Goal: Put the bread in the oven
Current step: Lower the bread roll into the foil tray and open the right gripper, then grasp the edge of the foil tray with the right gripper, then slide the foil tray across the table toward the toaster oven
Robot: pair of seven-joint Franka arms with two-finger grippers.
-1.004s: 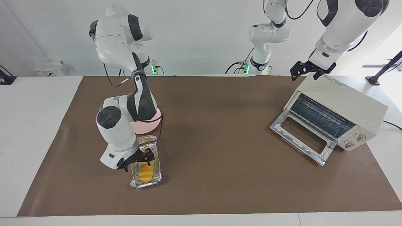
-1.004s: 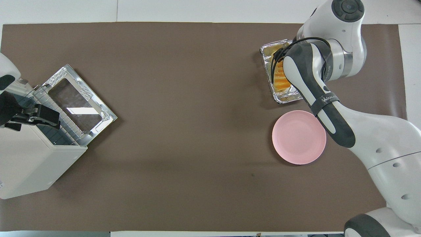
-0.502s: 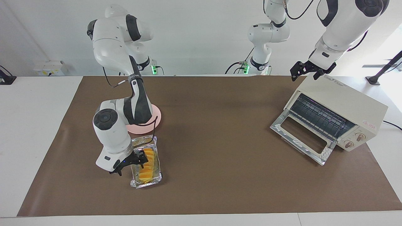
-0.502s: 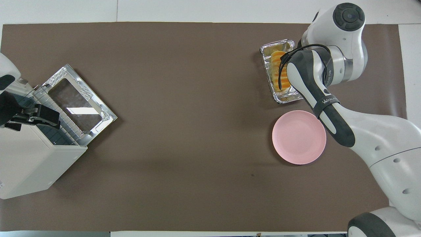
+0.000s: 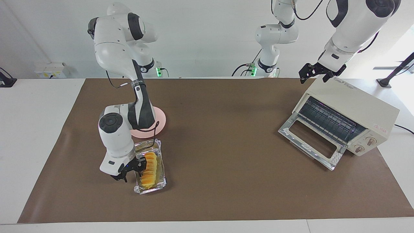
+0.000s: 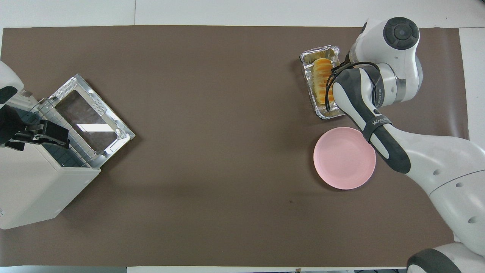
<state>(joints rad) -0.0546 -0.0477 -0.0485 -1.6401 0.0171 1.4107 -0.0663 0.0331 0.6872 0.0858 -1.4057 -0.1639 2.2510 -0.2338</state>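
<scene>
The right gripper picks up the foil tray by its long side (image 6: 337, 61) next, to bring the bread over toward the oven (image 6: 45, 186).
The yellow-orange ridged bread (image 5: 150, 168) lies in a crinkled foil tray (image 5: 160, 149) toward the right arm's end of the table; it also shows in the overhead view (image 6: 321, 79). My right gripper (image 5: 131, 170) is open and empty, low beside the tray on the side toward the right arm's end of the table, apart from the bread. The cream-white oven (image 5: 352, 100) stands toward the left arm's end with its glass door (image 5: 310, 139) dropped open and the wire rack showing. My left gripper (image 5: 318, 73) is open and waits over the oven's top.
A round pink plate (image 5: 160, 120) sits next to the foil tray, nearer to the robots, partly covered by the right arm. A brown mat (image 5: 220, 136) covers the table. The oven's open door (image 6: 91, 121) juts out toward the middle of the mat.
My right gripper has moved off the bread, sideways toward the right arm's end of the table, uncovering more of the loaf. The bread has shifted slightly in the tray toward the right arm's end of the table; the tray and left arm have not moved.
</scene>
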